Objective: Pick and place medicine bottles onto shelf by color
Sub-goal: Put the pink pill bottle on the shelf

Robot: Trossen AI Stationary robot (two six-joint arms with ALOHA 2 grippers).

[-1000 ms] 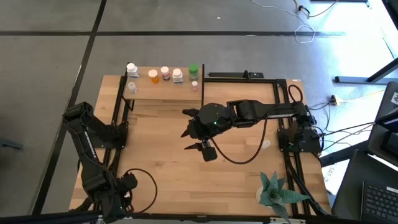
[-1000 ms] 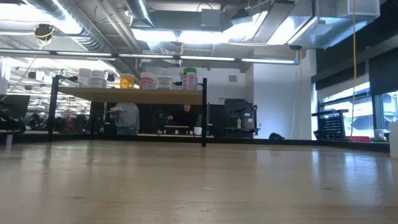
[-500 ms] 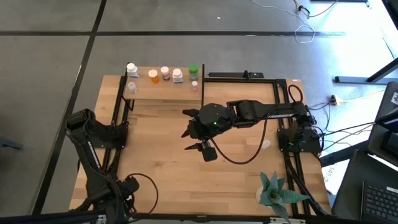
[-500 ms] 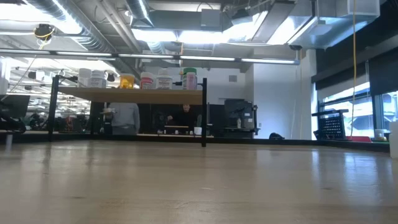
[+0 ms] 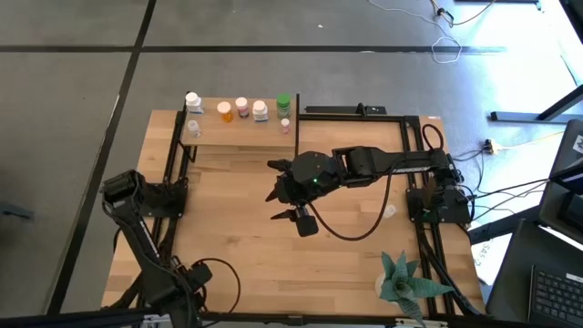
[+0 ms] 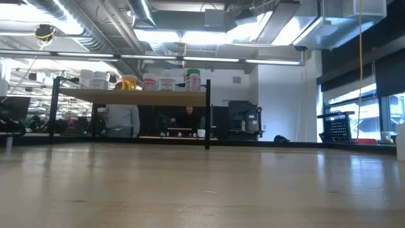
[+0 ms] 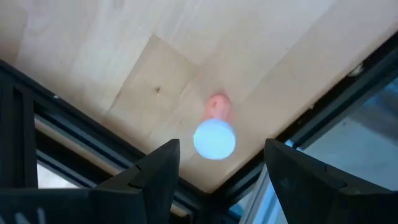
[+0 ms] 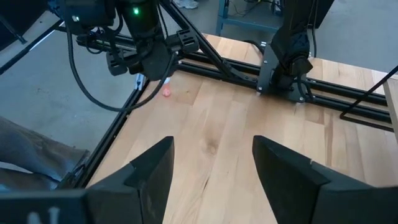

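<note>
My left gripper needs to go lower before it closes. My fingers are above the pink bottle's white cap (image 7: 214,140) and would miss if they closed now.
A pink bottle with a white cap (image 7: 214,129) rests on the wooden table near its near-left corner; it also shows small in the right wrist view (image 8: 166,92). My left gripper (image 7: 217,163) hangs above it, open, pointing down, with a finger on either side and touching nothing. In the high view my left gripper (image 5: 189,273) hides the bottle. My right gripper (image 5: 279,205) is open above the table's middle. The shelf (image 5: 239,130) stands at the far-left edge and carries white, clear, orange, pink and green bottles (image 5: 241,108).
A small clear object (image 5: 390,211) lies on the table near the right arm's base. A green spiky plant (image 5: 401,281) stands at the near-right corner. Black frame rails (image 7: 81,140) run along the table edge beside the pink bottle. People move in the room behind the shelf (image 6: 121,119).
My left arm has swung toward the table's near edge, its elbow coming down along the left side and its gripper shifting slightly right. My right arm has kept still. A person behind the shelf has moved slightly to the left.
</note>
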